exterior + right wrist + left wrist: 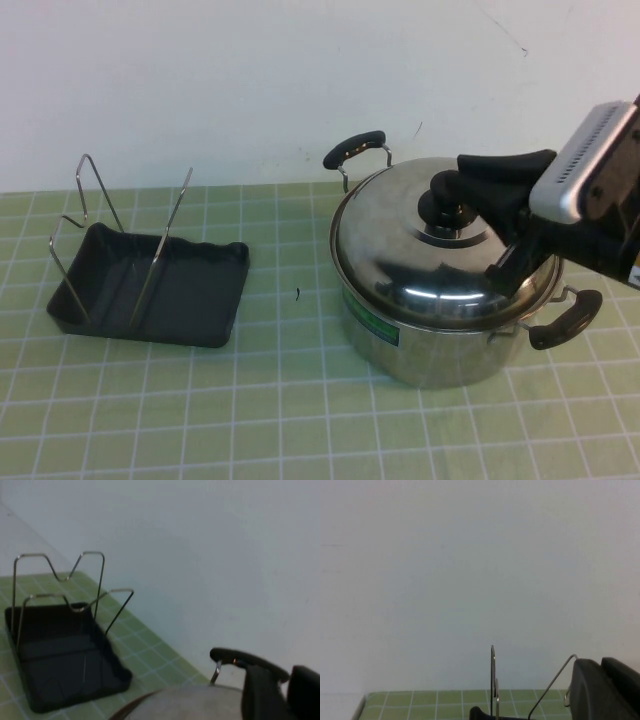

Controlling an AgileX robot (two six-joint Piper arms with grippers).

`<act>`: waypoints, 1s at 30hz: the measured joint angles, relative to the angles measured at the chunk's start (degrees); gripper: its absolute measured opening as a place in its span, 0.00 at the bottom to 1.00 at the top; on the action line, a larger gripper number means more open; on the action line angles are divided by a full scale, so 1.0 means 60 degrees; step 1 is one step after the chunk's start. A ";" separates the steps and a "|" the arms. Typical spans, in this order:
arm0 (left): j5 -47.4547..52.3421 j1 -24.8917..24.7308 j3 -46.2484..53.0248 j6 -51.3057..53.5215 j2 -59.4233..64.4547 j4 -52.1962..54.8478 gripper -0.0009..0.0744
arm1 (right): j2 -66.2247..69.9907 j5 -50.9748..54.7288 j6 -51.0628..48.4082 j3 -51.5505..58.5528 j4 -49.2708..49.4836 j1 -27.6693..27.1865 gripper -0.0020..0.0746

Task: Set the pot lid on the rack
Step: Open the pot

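The right gripper will next take hold of the pot lid by its black knob point(440, 203) because the steel dome point(400, 240) slopes away wide and smooth.
The pot lid point(420, 250), shiny domed steel with a black knob point(440, 203), sits on the steel pot point(440, 345) at the right. My right gripper point(478, 225) hovers over the lid from the right, open, one finger just right of the knob and the other lower over the dome. In the right wrist view its fingers point(260, 692) stand apart above the lid point(185, 702). The rack point(190, 300), a dark grey tray with upright wire loops, stands at the left, empty. My left gripper point(601, 680) shows only in the left wrist view, beside the rack's wire loops point(493, 680).
The pot has two black handles, one at the back point(357, 147) and one at the front right point(566, 320). A white wall runs behind the green tiled table point(290, 400). Bare table lies between rack and pot.
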 joint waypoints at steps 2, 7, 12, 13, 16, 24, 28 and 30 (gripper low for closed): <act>-0.0066 0.0000 0.0183 -0.0014 0.0000 0.0000 0.01 | 0.0416 0.0000 0.0000 -0.0078 0.0136 0.0000 0.34; -0.0369 0.0000 0.0578 -0.0036 0.0000 0.0017 0.01 | 0.1168 0.0000 -0.0594 -0.0286 0.1449 0.0000 0.82; -0.0437 0.0000 0.0598 0.0024 0.0000 0.0017 0.01 | 0.1769 -0.0087 -0.0977 -0.0536 0.1970 0.0000 0.92; -0.0437 0.0000 0.0598 0.0024 0.0000 0.0017 0.01 | 0.1870 -0.0142 -0.0999 -0.0536 0.1991 0.0000 0.92; -0.0437 0.0000 0.0598 0.0024 0.0000 0.0017 0.01 | 0.2177 -0.0222 -0.0997 -0.0536 0.2099 0.0000 0.91; -0.0437 0.0000 0.0598 -0.0297 0.0000 0.0017 0.01 | 0.2368 -0.0401 -0.0904 -0.0536 0.2221 0.0000 0.49; -0.0573 0.0000 0.0598 -0.1560 0.0000 -0.0005 0.01 | 0.2368 -0.0501 -0.1090 -0.0536 0.2313 0.0017 0.49; -0.0774 0.0000 0.0598 -0.3112 0.0000 -0.0074 0.01 | 0.2387 -0.0667 -0.1336 -0.0536 0.2612 0.0017 0.49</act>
